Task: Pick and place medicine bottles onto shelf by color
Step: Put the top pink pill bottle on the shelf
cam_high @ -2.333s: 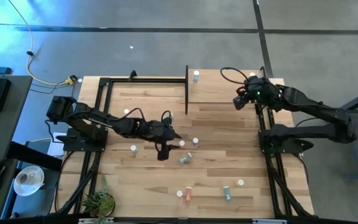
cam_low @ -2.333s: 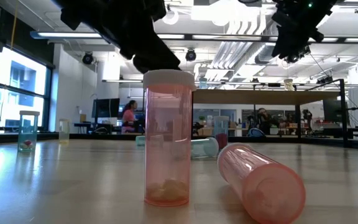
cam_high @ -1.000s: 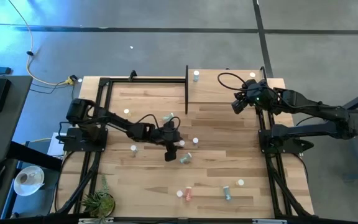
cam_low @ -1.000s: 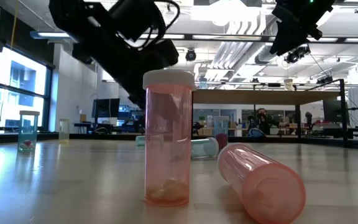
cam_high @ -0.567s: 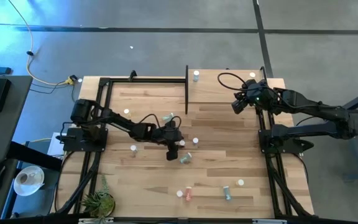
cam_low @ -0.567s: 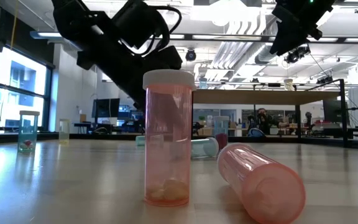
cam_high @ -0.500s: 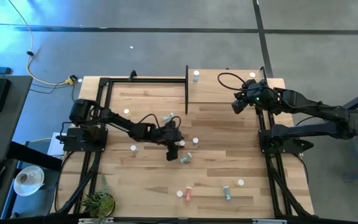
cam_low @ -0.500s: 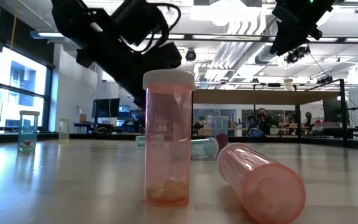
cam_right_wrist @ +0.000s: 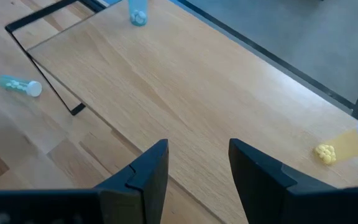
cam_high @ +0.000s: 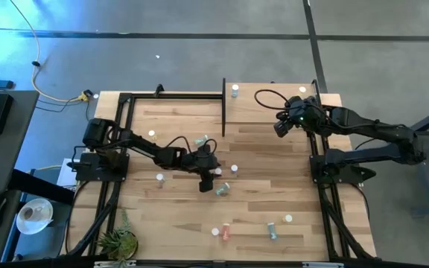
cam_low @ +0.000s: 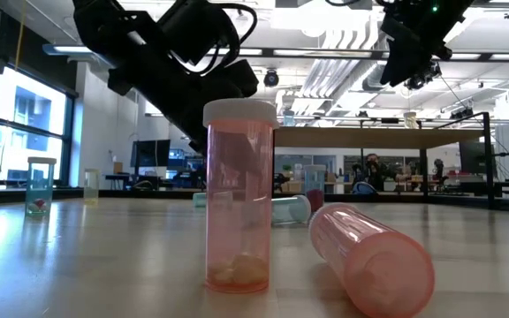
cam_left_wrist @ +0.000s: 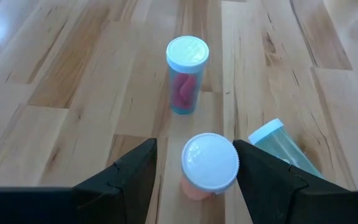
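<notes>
In the left wrist view my fingers are level with the white cap [cam_left_wrist: 210,163], so it is time for my left gripper to close on the pink bottle.
My left gripper [cam_left_wrist: 196,149] [cam_high: 213,174] is open low over the middle of the table. An upright pink medicine bottle [cam_left_wrist: 209,167] with a white cap stands on the table between its fingers, close beside one of them; whether it touches, I cannot tell. Just beyond stand an upright blue bottle [cam_left_wrist: 186,75] and a teal bottle [cam_left_wrist: 283,148] lying on its side. My right gripper [cam_right_wrist: 197,149] [cam_high: 276,128] hangs open and empty above the shelf [cam_high: 259,112]. On the shelf are a blue bottle [cam_right_wrist: 137,12] and a yellow one [cam_right_wrist: 347,144].
More bottles are scattered over the table: a teal one [cam_high: 202,140] lying near the shelf post, small ones at the left [cam_high: 159,177], a pink pair [cam_low: 239,199] near the front edge, teal ones [cam_high: 272,231] at the front right. Black frame rails edge the table.
</notes>
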`<action>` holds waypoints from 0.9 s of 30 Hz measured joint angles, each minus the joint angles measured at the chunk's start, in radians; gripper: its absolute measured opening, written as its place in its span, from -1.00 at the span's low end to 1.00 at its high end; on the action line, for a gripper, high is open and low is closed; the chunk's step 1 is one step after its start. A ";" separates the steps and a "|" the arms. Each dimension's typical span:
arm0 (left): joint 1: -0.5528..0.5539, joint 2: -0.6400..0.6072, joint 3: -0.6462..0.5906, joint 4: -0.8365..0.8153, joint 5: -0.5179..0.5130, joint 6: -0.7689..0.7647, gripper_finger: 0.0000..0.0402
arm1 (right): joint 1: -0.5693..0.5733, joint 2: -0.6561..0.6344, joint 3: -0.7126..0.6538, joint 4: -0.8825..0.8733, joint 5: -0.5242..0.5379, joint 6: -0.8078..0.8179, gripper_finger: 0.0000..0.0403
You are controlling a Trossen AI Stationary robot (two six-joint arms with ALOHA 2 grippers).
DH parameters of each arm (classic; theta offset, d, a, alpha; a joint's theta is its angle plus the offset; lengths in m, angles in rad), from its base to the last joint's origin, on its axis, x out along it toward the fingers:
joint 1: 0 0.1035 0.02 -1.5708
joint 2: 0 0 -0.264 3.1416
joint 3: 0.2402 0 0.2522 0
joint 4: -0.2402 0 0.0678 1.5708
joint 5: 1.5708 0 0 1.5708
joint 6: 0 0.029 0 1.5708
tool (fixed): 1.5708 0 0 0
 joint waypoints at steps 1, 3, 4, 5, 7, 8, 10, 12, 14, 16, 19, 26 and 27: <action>0.000 0.000 0.000 -0.001 0.000 0.000 -0.02 | 0.000 0.005 0.000 0.000 0.000 0.000 -0.20; 0.000 0.000 0.000 -0.001 0.000 0.000 -0.06 | 0.000 0.011 0.000 0.000 0.000 -0.006 -0.20; 0.000 0.000 0.000 -0.001 0.000 0.000 -0.09 | 0.000 0.012 0.000 0.000 0.000 -0.006 -0.20; 0.000 0.000 0.000 -0.002 0.001 0.002 -0.12 | 0.000 0.012 0.000 0.000 0.000 -0.006 -0.20; 0.000 0.000 0.000 -0.002 0.001 0.002 -0.19 | 0.000 0.011 0.000 0.000 0.000 -0.007 -0.20; 0.000 0.000 0.000 -0.002 0.001 0.002 -0.23 | 0.000 0.011 0.000 0.000 0.000 -0.008 -0.20; 0.000 0.000 0.000 -0.002 0.001 0.003 -0.29 | 0.000 0.010 0.000 0.000 0.000 -0.008 -0.20; 0.000 0.000 0.000 -0.002 0.001 0.002 -0.36 | 0.000 0.010 0.000 -0.009 0.000 -0.008 -0.20; 0.000 0.000 0.000 -0.002 0.001 0.002 -0.40 | 0.000 0.010 0.000 -0.021 0.000 -0.008 -0.20; 0.000 0.000 0.002 -0.004 0.001 0.001 -0.44 | 0.000 0.010 0.000 -0.037 0.000 -0.008 -0.20; 0.000 0.000 0.022 -0.018 0.011 0.000 -0.45 | 0.000 0.008 0.001 -0.049 0.000 -0.001 -0.20; 0.003 0.000 0.153 -0.215 0.027 0.052 -0.42 | 0.000 -0.044 0.002 -0.055 0.000 -0.009 -0.20; 0.005 0.000 0.180 -0.257 0.028 0.063 -0.42 | 0.000 -0.053 0.003 -0.055 0.000 -0.009 -0.20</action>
